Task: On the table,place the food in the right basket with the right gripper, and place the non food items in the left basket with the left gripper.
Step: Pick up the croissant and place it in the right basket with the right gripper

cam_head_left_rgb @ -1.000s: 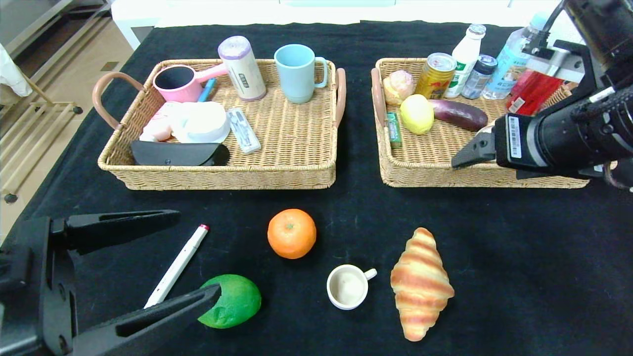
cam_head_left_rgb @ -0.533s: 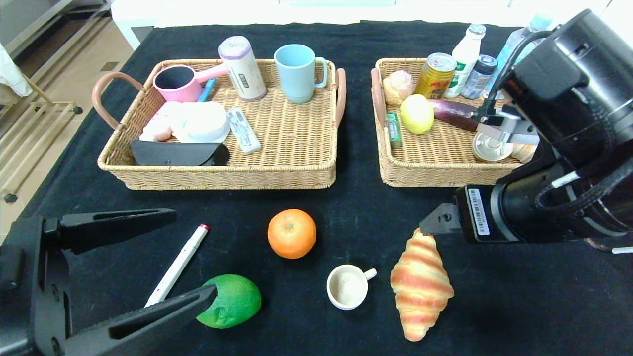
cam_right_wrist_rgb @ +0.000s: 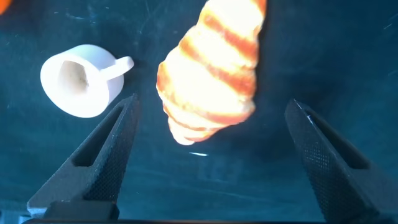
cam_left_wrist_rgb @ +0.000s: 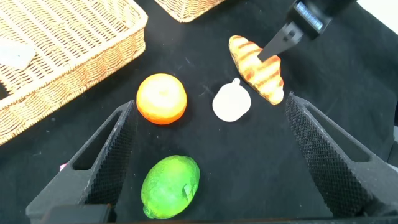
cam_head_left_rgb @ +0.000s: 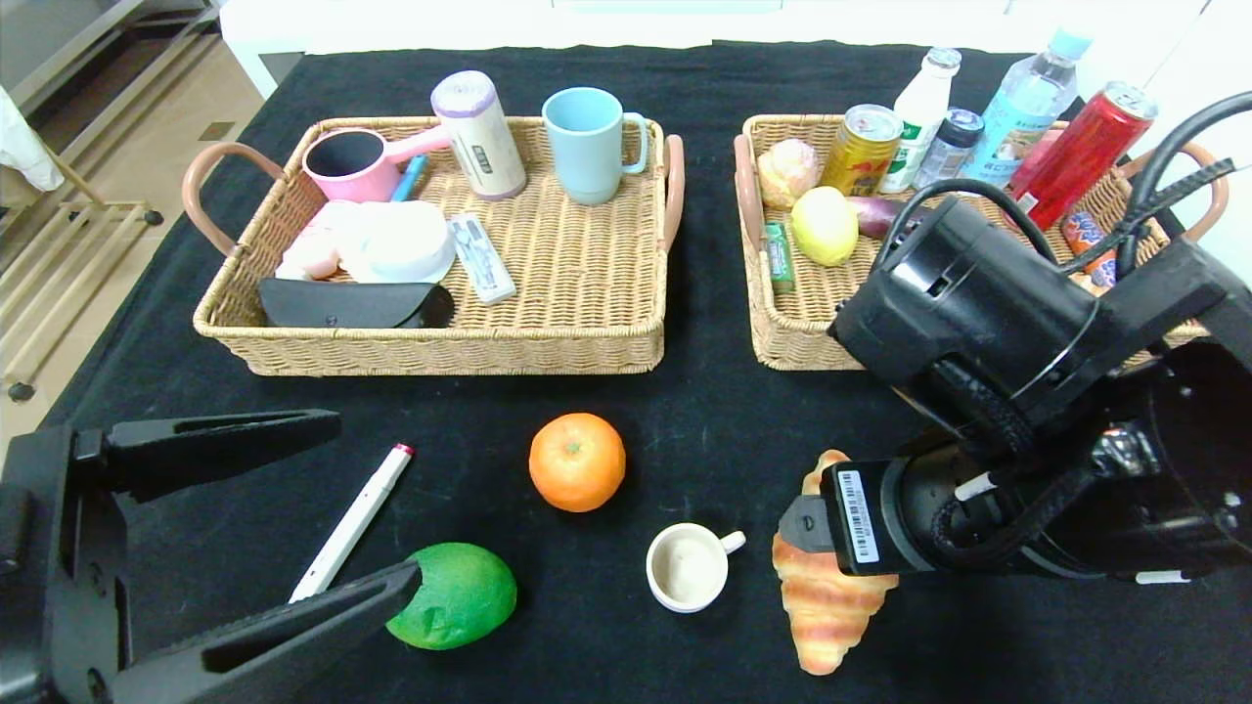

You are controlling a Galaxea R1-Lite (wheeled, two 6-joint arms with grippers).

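The robot's right gripper isn't ready to close and should move down about 5 cm first. Dark tabletop shows between its fingers and the croissant's lower end (cam_right_wrist_rgb: 193, 127) in the right wrist view, so it would miss if it closed now.
A striped croissant (cam_head_left_rgb: 829, 611) lies on the black table at the front right. My right gripper (cam_head_left_rgb: 804, 521) hangs over its far half, open, one finger on each side of the croissant (cam_right_wrist_rgb: 214, 68) and nothing gripped. An orange (cam_head_left_rgb: 577, 462), a green fruit (cam_head_left_rgb: 458, 596), a small white cup (cam_head_left_rgb: 688, 567) and a white pen (cam_head_left_rgb: 354, 518) lie at the front. My left gripper (cam_head_left_rgb: 380, 501) stands open at the front left, empty, with the pen outside its fingers and the green fruit (cam_left_wrist_rgb: 171, 186) at its near fingertip.
The left wicker basket (cam_head_left_rgb: 450, 352) holds a blue mug, a pink cup, a roll, a black case and other items. The right basket (cam_head_left_rgb: 782, 337) holds a lemon, cans, bottles and an eggplant, partly hidden by my right arm.
My right arm has swung from over the right basket toward me and down to the croissant. The left arm has barely shifted.
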